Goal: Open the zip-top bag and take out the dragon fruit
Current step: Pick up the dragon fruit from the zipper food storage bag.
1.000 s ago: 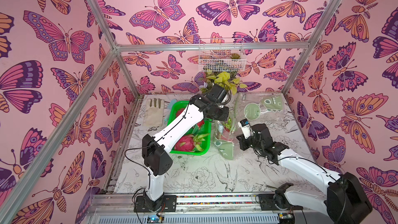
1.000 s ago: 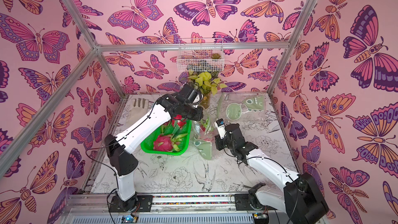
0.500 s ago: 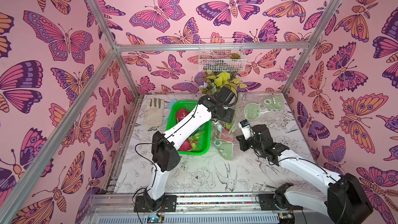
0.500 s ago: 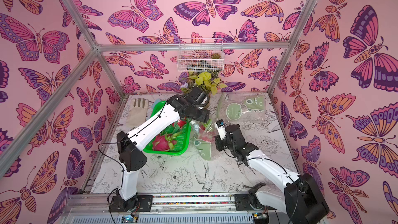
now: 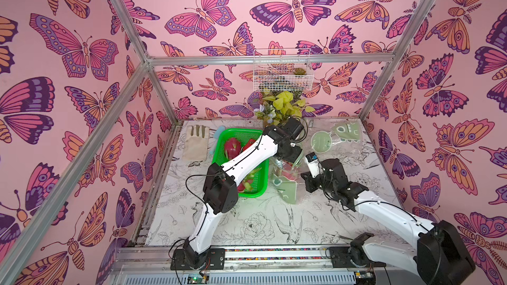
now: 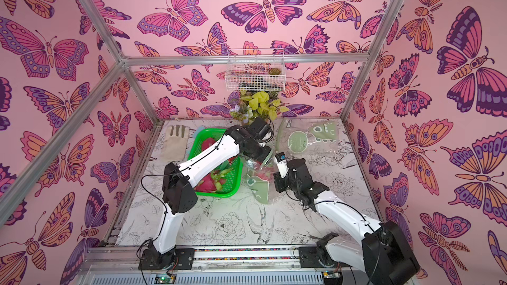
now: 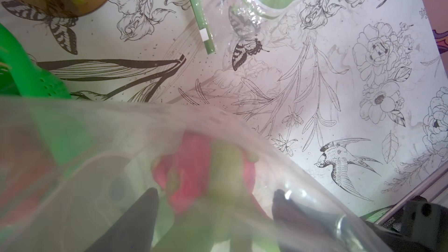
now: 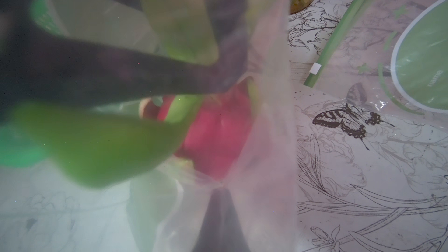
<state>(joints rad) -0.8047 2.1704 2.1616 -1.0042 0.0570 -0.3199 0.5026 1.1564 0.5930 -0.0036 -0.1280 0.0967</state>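
Observation:
The left gripper grabs the dragon fruit by its green end at the bag's opening next, to take the dragon fruit out body last.
The clear zip-top bag (image 5: pixel 285 187) with green print stands in the middle of the table, a red dragon fruit (image 5: pixel 288 172) inside it. My left gripper (image 7: pixel 214 191) is open at the bag's mouth. Its dark fingers (image 7: pixel 148 204) stand apart on either side of that dragon fruit (image 7: pixel 191 166), blurred behind the film. My right gripper (image 8: pixel 221 190) is shut on the bag's film at its right side. Three more dragon fruit (image 5: pixel 232 146) (image 6: pixel 208 185) lie in the green basket (image 5: pixel 248 193) left of the bag, partly hidden by my left arm.
A second, flat zip-top bag (image 5: pixel 337 138) lies at the back right. A beige glove (image 5: pixel 196 143) lies at the back left. A jar of leafy plants (image 5: pixel 282 105) stands against the back wall under a white wire basket (image 5: pixel 282 78).
My left gripper has opened wide and come down at the bag's mouth. The right arm and the bag have stayed put.

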